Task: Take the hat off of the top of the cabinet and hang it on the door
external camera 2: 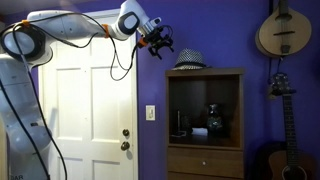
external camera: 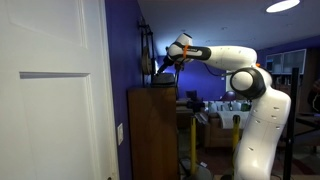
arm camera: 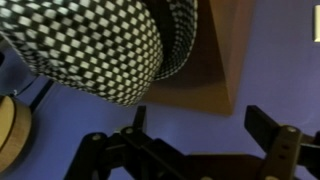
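The checked hat's top will be grabbed from above by my gripper next, to hang the hat on the door (external camera 2: 90,110). The hat's edge and bottom will stay free.
The hat (external camera 2: 188,62) lies on the flat top of the dark brown cabinet (external camera 2: 205,110). In the wrist view the hat (arm camera: 90,45) shows a fine black-and-white check and fills the upper left, resting on the wooden cabinet top (arm camera: 215,60). My gripper (external camera 2: 158,40) hangs in the air just beside and slightly above the hat, between it and the white panelled door (external camera 2: 90,110). Its fingers (arm camera: 200,125) are spread apart with nothing between them. In an exterior view the gripper (external camera: 165,62) hovers over the cabinet (external camera: 152,130), next to the door (external camera: 50,100).
A purple-blue wall (external camera 2: 150,90) lies behind the cabinet. A mandolin (external camera 2: 283,30) and a guitar (external camera 2: 280,120) hang on the wall beyond it. The cabinet's open shelf holds small objects (external camera 2: 210,118). The door has a round knob (external camera 2: 126,145).
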`<state>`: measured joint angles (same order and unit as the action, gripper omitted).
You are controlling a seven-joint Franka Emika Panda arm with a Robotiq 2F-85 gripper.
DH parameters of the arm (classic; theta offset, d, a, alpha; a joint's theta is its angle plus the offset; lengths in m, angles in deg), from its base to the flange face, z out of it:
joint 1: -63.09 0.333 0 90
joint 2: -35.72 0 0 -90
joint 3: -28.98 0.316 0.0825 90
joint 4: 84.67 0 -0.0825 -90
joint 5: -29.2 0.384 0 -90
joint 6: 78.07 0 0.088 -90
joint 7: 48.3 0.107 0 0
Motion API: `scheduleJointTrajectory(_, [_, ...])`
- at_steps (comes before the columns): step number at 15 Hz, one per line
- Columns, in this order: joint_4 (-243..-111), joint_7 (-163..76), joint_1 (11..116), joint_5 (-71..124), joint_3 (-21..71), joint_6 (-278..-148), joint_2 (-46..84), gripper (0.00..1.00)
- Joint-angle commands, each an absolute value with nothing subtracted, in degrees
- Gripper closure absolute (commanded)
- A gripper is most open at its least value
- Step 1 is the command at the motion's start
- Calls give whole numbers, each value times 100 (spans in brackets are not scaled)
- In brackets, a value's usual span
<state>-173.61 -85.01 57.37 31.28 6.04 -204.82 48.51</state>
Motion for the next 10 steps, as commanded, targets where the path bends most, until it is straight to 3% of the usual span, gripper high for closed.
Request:
scheduleJointTrajectory(1, [-16464,-8442,5406,3269,499,-20257,4261,0])
scheduleJointTrajectory(10, [-15671,-9876,4958,4224,471,-19542,3585,0])
